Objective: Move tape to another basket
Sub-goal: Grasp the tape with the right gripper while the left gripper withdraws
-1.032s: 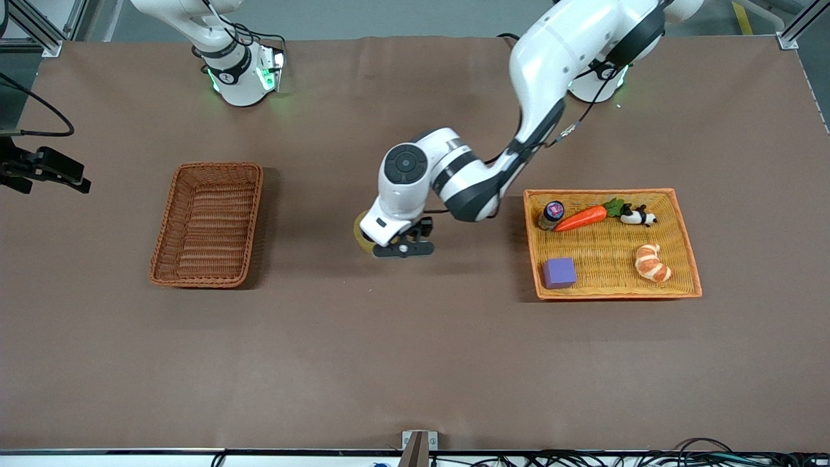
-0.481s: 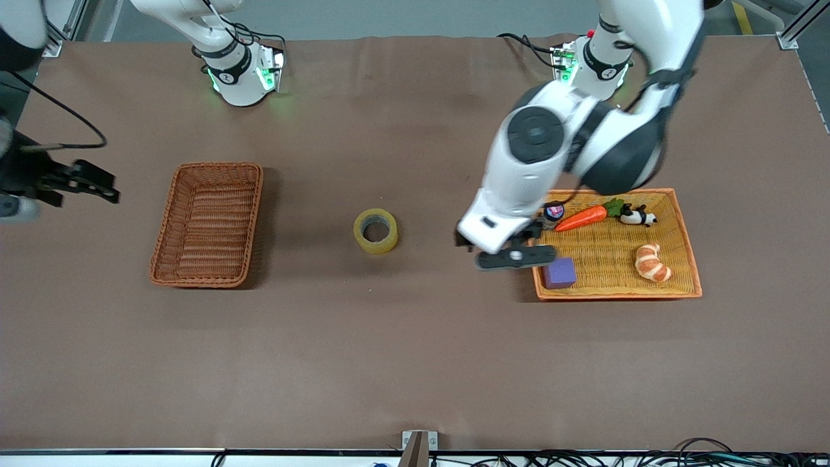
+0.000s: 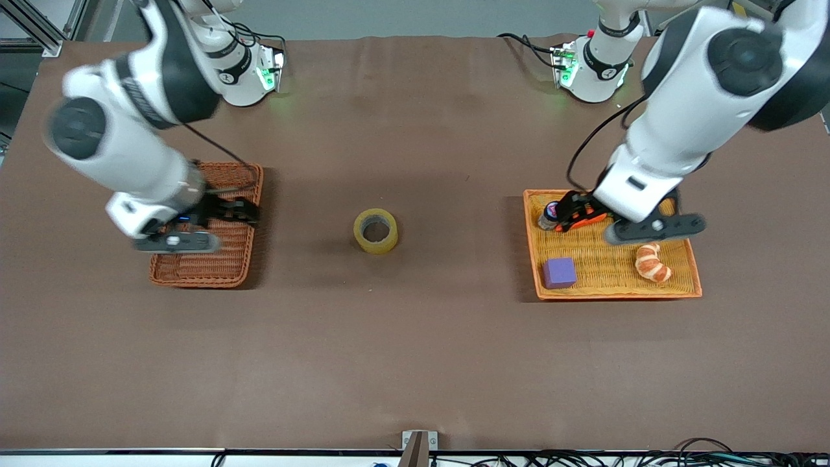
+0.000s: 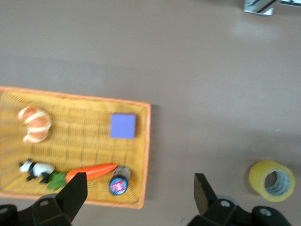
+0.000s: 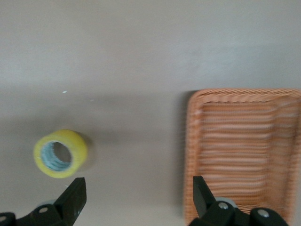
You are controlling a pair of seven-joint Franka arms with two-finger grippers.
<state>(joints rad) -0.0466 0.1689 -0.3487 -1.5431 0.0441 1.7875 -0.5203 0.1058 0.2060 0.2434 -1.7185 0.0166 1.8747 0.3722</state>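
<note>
The yellow roll of tape needs to go into the other basket [image 3: 202, 268]. My right gripper should grab it by its ring side [image 3: 390, 230] next.
The tape [image 3: 375, 231], a yellowish roll with a grey core, lies flat on the bare table between the two baskets. It also shows in the left wrist view [image 4: 273, 180] and the right wrist view [image 5: 60, 153]. The dark reddish-brown basket [image 3: 201, 269] stands toward the right arm's end and shows empty in the right wrist view [image 5: 244, 155]. My right gripper [image 3: 246, 212] hangs open and empty over that basket's edge on the tape's side [image 5: 137, 195]. My left gripper [image 3: 570, 213] hangs open and empty over the corner of the orange tray [image 4: 138, 197].
The orange-yellow tray [image 3: 616, 295] at the left arm's end holds a purple block [image 3: 559, 272], a croissant toy [image 3: 652, 263], a small bottle [image 4: 118, 184], a carrot [image 4: 91, 172] and a panda [image 4: 35, 168].
My left gripper has left the tape on the table and drawn back over the orange tray. My right arm has swung in from the table's end to over the dark basket.
</note>
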